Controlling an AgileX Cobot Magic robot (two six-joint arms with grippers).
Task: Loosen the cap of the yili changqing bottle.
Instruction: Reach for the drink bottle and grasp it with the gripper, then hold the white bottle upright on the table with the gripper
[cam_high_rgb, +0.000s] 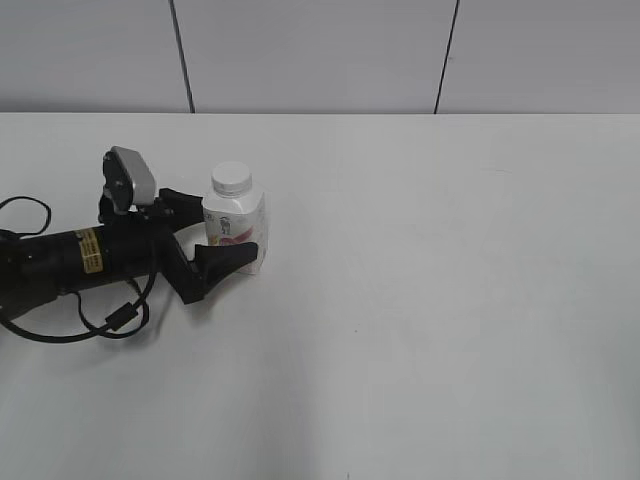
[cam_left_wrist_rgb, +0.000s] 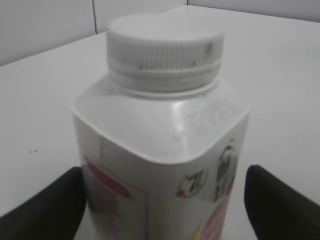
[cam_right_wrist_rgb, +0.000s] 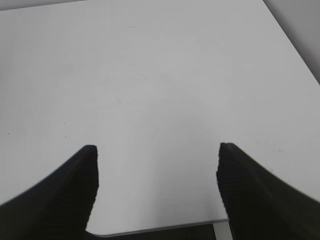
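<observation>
My left gripper takes hold of the yili changqing bottle by its labelled body (cam_high_rgb: 232, 228) (cam_left_wrist_rgb: 157, 190) next, to steady the bottle for loosening its cap.
The yili changqing bottle (cam_high_rgb: 237, 228) stands upright on the white table at the left, small and white with a pink-red label. Its white cap (cam_high_rgb: 231, 179) sits on the neck. My left gripper (cam_high_rgb: 228, 232) is open and straddles the bottle's lower body, one finger behind it and one in front. In the left wrist view the bottle (cam_left_wrist_rgb: 160, 140) and its cap (cam_left_wrist_rgb: 165, 45) fill the frame between the fingers (cam_left_wrist_rgb: 165, 200); the left finger touches the bottle and a thin gap shows at the right finger. My right gripper (cam_right_wrist_rgb: 157, 165) is open and empty, out of the exterior view.
The white table (cam_high_rgb: 450, 300) stretches to the right of the bottle. A black cable (cam_high_rgb: 110, 320) loops beside the left arm. A grey panelled wall (cam_high_rgb: 320, 50) stands behind. The right wrist view shows the table's near edge (cam_right_wrist_rgb: 150, 231) below the fingers.
</observation>
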